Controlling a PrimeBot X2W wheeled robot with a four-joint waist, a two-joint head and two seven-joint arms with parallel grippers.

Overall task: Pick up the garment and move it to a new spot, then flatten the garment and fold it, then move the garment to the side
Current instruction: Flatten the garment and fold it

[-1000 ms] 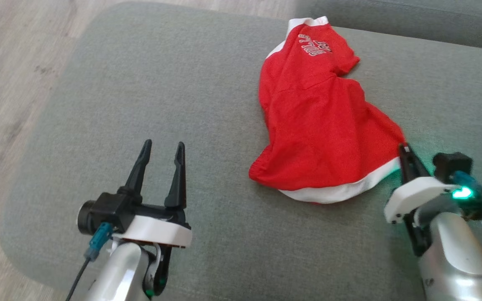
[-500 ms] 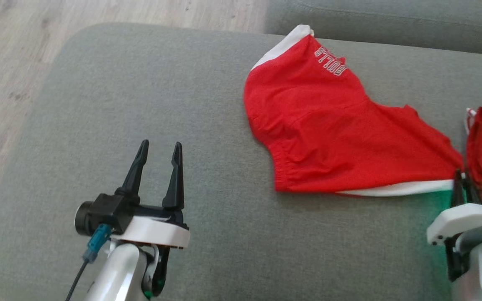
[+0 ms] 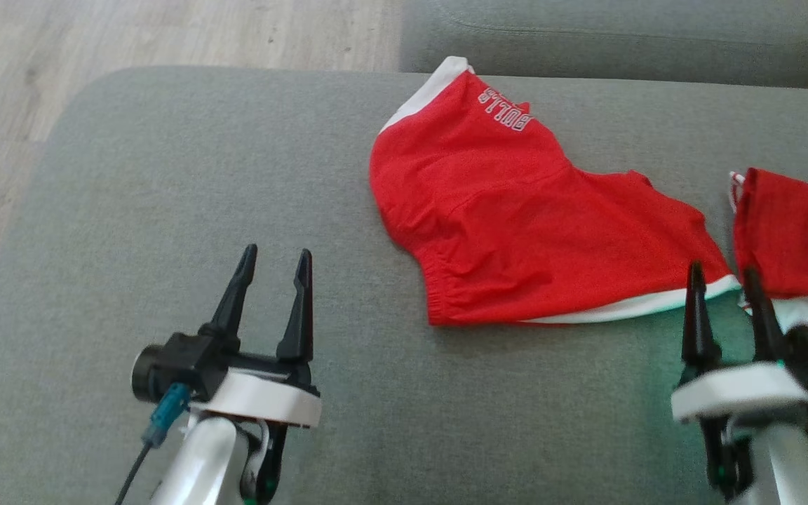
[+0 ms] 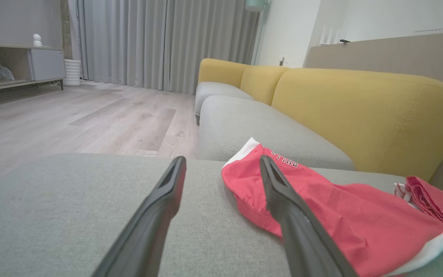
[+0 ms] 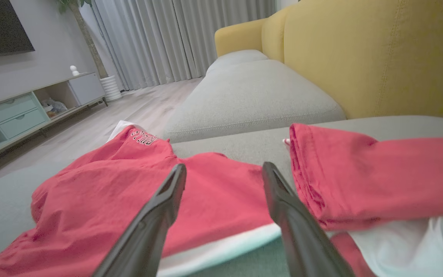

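My right gripper grabs the white-trimmed hem of the red shorts (image 3: 527, 219) by its corner (image 3: 721, 285) next, for folding.
The garment (image 3: 516, 231) is a pair of red shorts with white trim and white lettering, spread across the grey sofa cushion (image 3: 165, 175). My right gripper (image 3: 723, 272) stands open at the garment's near right corner, with the white hem just ahead of its fingertips and nothing held. In the right wrist view the garment (image 5: 110, 200) lies under and beyond the open fingers of that gripper (image 5: 224, 166). My left gripper (image 3: 276, 256) is open over bare cushion, well left of the garment. From the left wrist the garment (image 4: 321, 204) lies right of that gripper (image 4: 221, 159).
A second red and white cloth (image 3: 790, 231) lies folded just right of the garment, close to my right gripper. A yellow backrest (image 4: 360, 111) runs behind the cushions. Wooden floor (image 3: 95, 35) lies beyond the cushion's left edge.
My right gripper has drawn the garment's corner out to the right, then opened and let it go. The head camera has turned, shifting the whole picture. The left gripper stays open.
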